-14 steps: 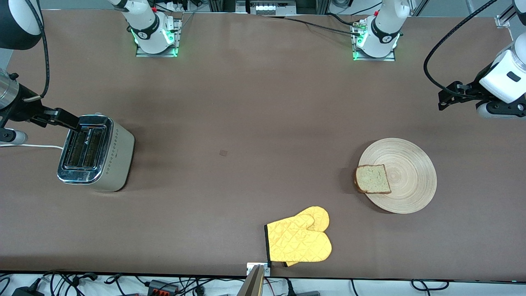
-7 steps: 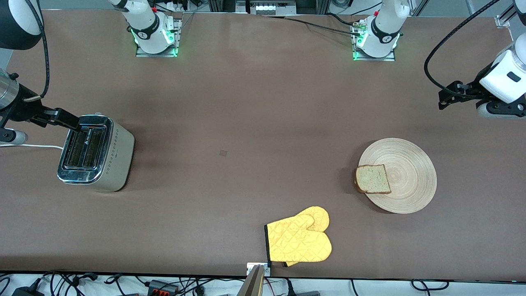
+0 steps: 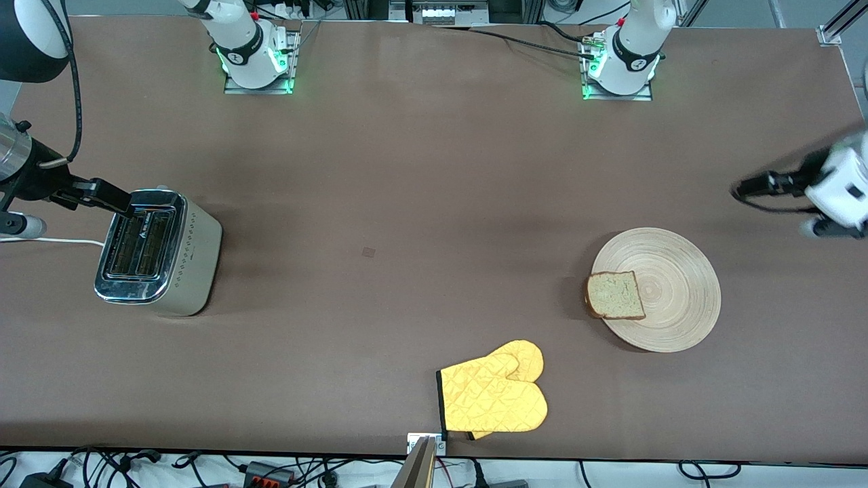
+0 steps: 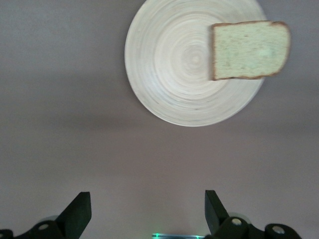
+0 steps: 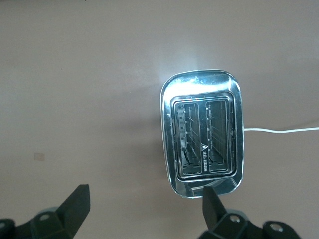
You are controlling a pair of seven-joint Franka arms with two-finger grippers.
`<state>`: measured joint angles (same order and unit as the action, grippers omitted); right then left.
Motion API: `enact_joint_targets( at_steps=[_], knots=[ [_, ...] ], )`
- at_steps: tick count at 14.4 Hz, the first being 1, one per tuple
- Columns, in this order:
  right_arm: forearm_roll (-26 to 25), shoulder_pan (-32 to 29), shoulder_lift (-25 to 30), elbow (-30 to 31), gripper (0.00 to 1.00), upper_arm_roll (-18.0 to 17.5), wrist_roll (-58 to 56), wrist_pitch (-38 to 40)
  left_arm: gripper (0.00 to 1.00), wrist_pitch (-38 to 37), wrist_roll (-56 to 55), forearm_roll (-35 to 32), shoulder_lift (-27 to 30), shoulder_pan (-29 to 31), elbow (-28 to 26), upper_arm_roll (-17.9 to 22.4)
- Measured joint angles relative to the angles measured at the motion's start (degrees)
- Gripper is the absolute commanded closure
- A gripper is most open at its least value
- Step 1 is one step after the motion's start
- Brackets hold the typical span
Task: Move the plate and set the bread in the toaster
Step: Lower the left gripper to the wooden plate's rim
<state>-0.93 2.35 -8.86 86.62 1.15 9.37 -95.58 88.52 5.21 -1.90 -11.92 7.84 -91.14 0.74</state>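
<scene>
The light-wood plate needs to move toward the toaster (image 3: 159, 252), so my left gripper should next grab the plate by its empty rim opposite the bread.
The light-wood plate (image 3: 678, 285) lies toward the left arm's end of the table. The bread (image 3: 614, 295) lies on it, overhanging the rim that faces the toaster's end. The cream and chrome toaster (image 3: 159, 252) stands toward the right arm's end, both slots empty. My left gripper (image 3: 746, 187) is in the air over bare table beside the plate, open and empty. In the left wrist view the plate (image 4: 169, 64) and bread (image 4: 249, 50) lie ahead of its open fingers (image 4: 145, 204). My right gripper (image 3: 115, 198) hovers open over the toaster's end; the right wrist view shows the toaster (image 5: 202, 132) by its fingers (image 5: 144, 199).
A yellow oven mitt (image 3: 495, 396) lies near the table's front edge, nearer to the front camera than the plate. The toaster's white cord (image 3: 61, 240) runs off the right arm's end of the table and also shows in the right wrist view (image 5: 279, 130).
My left gripper has shifted toward the plate and shows motion blur. The right arm, toaster, plate and bread have not moved.
</scene>
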Motion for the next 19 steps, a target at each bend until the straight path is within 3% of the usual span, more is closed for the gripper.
enact_joint_targets(
  at_steps=[6,9,14,15,16,18,19],
  knots=[
    [0.0,0.0,-0.1,0.0,0.00,0.0,0.0,0.0,0.00,3.2,10.7,18.2,-16.9,14.3,8.0,0.2],
    [0.3,0.0,-0.2,0.0,0.00,0.0,0.0,0.0,0.00,10.2,21.4,28.6,-25.0,16.4,8.3,0.1],
    [0.8,0.0,-0.2,0.0,0.00,0.0,0.0,0.0,0.03,15.2,36.5,43.3,-35.3,18.1,9.0,0.1],
    [0.8,0.0,-0.2,0.0,0.00,0.0,0.0,0.0,0.07,16.3,39.3,45.2,-36.6,18.2,9.1,0.1],
    [0.8,0.0,-0.2,0.0,0.00,0.0,0.0,0.0,0.22,16.8,41.5,46.7,-37.6,18.3,9.3,0.1],
    [0.8,0.0,-0.2,0.0,0.00,0.0,0.0,0.0,0.67,17.1,43.4,48.3,-39.1,18.8,9.5,0.1],
    [0.8,0.0,-0.2,0.0,0.00,0.0,0.0,0.0,0.79,17.1,43.6,48.5,-39.6,19.1,9.5,0.1]
  ],
)
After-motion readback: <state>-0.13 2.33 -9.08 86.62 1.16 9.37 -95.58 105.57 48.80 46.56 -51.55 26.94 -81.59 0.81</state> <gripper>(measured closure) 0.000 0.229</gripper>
